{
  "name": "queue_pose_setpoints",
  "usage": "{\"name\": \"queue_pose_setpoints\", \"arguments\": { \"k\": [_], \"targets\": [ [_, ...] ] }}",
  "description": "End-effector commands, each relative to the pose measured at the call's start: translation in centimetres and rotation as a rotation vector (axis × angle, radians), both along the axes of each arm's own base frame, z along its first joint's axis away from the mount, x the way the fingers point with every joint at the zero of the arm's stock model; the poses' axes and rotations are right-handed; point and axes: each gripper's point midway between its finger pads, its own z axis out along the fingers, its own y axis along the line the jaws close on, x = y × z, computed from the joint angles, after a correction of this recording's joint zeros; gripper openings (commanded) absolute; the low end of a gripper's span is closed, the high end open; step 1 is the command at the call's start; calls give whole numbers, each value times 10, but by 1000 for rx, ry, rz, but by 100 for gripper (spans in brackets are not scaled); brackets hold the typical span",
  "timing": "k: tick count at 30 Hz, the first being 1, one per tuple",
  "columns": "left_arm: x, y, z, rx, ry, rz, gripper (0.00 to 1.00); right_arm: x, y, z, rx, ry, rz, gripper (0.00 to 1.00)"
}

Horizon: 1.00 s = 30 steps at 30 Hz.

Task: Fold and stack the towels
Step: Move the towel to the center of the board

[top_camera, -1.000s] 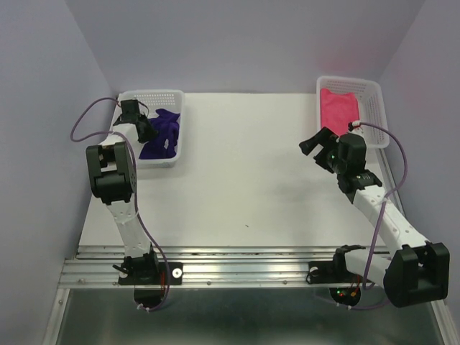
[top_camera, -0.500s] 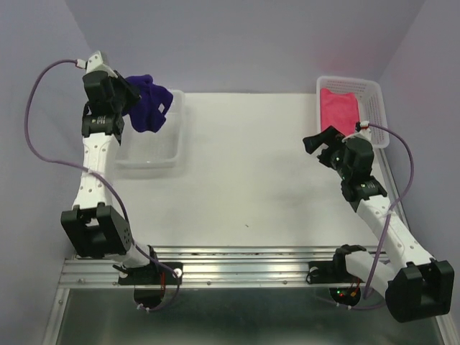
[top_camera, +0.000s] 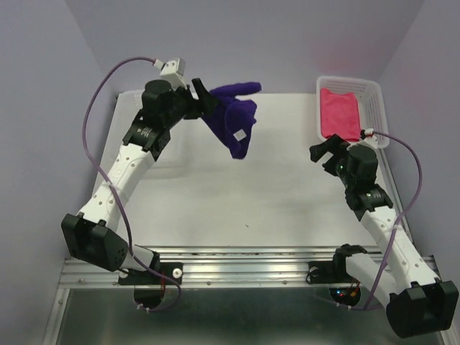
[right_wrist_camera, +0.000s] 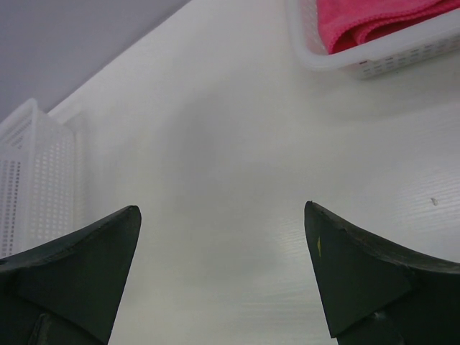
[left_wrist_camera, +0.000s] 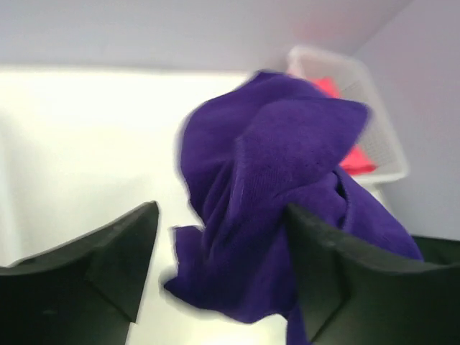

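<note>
The purple towel needs spreading for folding, so my left gripper should next grip it by the corner near its white tag (top_camera: 241, 134) and my right gripper can help spread it.
The dark purple towel (top_camera: 233, 118), its white tag (top_camera: 241, 134) showing, hangs bunched in the air over the back middle of the table, just beyond my left gripper (top_camera: 203, 100). In the left wrist view the left gripper (left_wrist_camera: 223, 208) is open, its fingers wide apart, and the purple towel (left_wrist_camera: 280, 201) is blurred between and ahead of them. The pink towel (top_camera: 339, 111) lies in the right basket (top_camera: 375, 108). My right gripper (top_camera: 325, 149) hovers near that basket, open and empty (right_wrist_camera: 223, 212), with the pink towel (right_wrist_camera: 374, 18) at the upper right.
A white mesh basket (right_wrist_camera: 29, 180) stands at the table's back left; my left arm hides most of it from above. The right basket (right_wrist_camera: 402, 54) sits at the back right corner. Side walls close in on both sides.
My left arm lifted the purple towel out of the left basket and swung it right over the table. Its jaws went from shut to wide open. The right arm shifted slightly.
</note>
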Motion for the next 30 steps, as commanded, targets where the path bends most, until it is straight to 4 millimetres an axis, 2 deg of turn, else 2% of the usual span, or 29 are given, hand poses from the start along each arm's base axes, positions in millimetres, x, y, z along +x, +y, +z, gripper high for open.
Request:
{"name": "queue_pose_setpoints", "arguments": {
  "k": [1, 2, 3, 4, 6, 7, 8, 9, 10, 11, 12, 14, 15, 17, 18, 19, 21, 22, 24, 25, 27, 30],
  "targets": [
    [2, 37, -91, 72, 208, 207, 86, -11, -21, -21, -58, 103, -102, 100],
    [-2, 45, -104, 85, 244, 249, 95, -11, -30, -19, -70, 114, -149, 100],
    [-7, 57, -119, 108, 292, 310, 99, -12, -32, -21, -99, 129, -144, 100],
    [-13, 65, -128, 124, 308, 339, 99, -14, -31, -28, -116, 161, -131, 100],
    [-23, 67, -135, 122, 321, 344, 99, -14, -23, -31, -109, 174, -88, 100],
    [-29, 68, -149, 122, 345, 347, 99, -12, -16, -32, -110, 165, -50, 100],
    [-37, 68, -148, 84, 349, 355, 99, -11, -8, -39, -98, 181, -13, 100],
    [-40, 65, -153, 72, 352, 341, 99, -10, -2, -42, -94, 184, 8, 100],
    [-52, 60, -170, 72, 383, 304, 99, -8, 10, -43, -94, 181, 43, 100],
    [-56, 57, -177, 67, 397, 294, 99, -5, 15, -52, -104, 213, 51, 100],
    [-69, 52, -200, 77, 454, 278, 99, -2, 25, -51, -110, 210, 76, 100],
    [-86, 45, -221, 78, 511, 258, 99, 3, 34, -63, -132, 249, 86, 100],
    [-104, 39, -247, 111, 567, 231, 99, 5, 47, -62, -141, 238, 119, 100],
    [-123, 33, -267, 113, 608, 207, 99, 7, 63, -66, -161, 243, 146, 100],
    [-131, 28, -276, 104, 632, 192, 99, 4, 81, -68, -174, 240, 197, 100],
    [-148, 23, -296, 122, 675, 162, 99, 9, 93, -73, -183, 251, 223, 100],
    [-162, 14, -307, 96, 711, 119, 99, 10, 112, -80, -192, 266, 264, 100],
    [-170, 11, -313, 85, 723, 95, 99, 9, 129, -90, -199, 287, 300, 100],
    [-172, 7, -313, 63, 705, 72, 97, 10, 145, -95, -189, 299, 333, 100],
    [-176, 8, -318, 64, 709, 68, 96, 10, 154, -106, -188, 319, 348, 100],
    [-176, 8, -320, 58, 695, 63, 91, 8, 168, -110, -181, 328, 373, 100],
    [-175, 11, -331, 82, 705, 83, 84, 11, 175, -121, -183, 348, 376, 100]
  ]
}}
